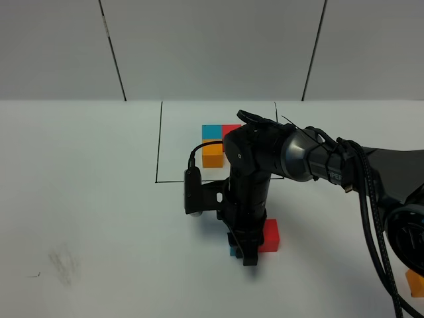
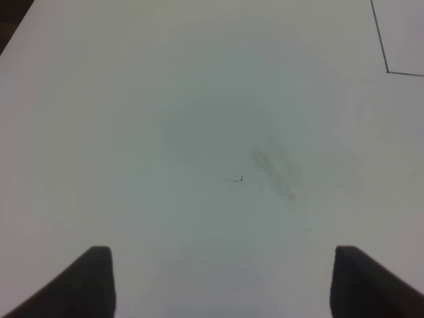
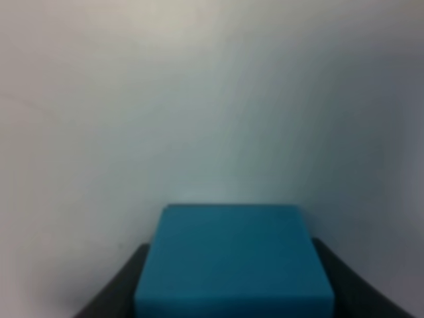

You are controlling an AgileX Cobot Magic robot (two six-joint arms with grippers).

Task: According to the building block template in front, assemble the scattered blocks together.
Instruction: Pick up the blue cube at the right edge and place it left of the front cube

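The blue cube's lower edge [image 1: 233, 254] rests beside the base of the red cube and my fingertips are down at the table, so my right gripper should open.
The building block template [image 1: 218, 142] is a joined blue, red and orange cluster inside a thin black rectangle at the table's back middle. A loose red cube [image 1: 269, 236] sits nearer the front. The loose sky-blue cube [image 1: 234, 251] is right beside it, mostly hidden by my right gripper [image 1: 242, 256]. In the right wrist view the blue cube [image 3: 233, 262] sits tight between the dark fingers [image 3: 116, 291]. A loose orange cube [image 1: 415, 283] lies at the right edge. My left gripper [image 2: 222, 271] is open and empty over bare table.
The white table [image 1: 99, 218] has a faint smudge [image 1: 63, 262], which also shows in the left wrist view [image 2: 275, 165]. The right arm [image 1: 311, 159] and its cables cross from the right, over the front right part of the rectangle.
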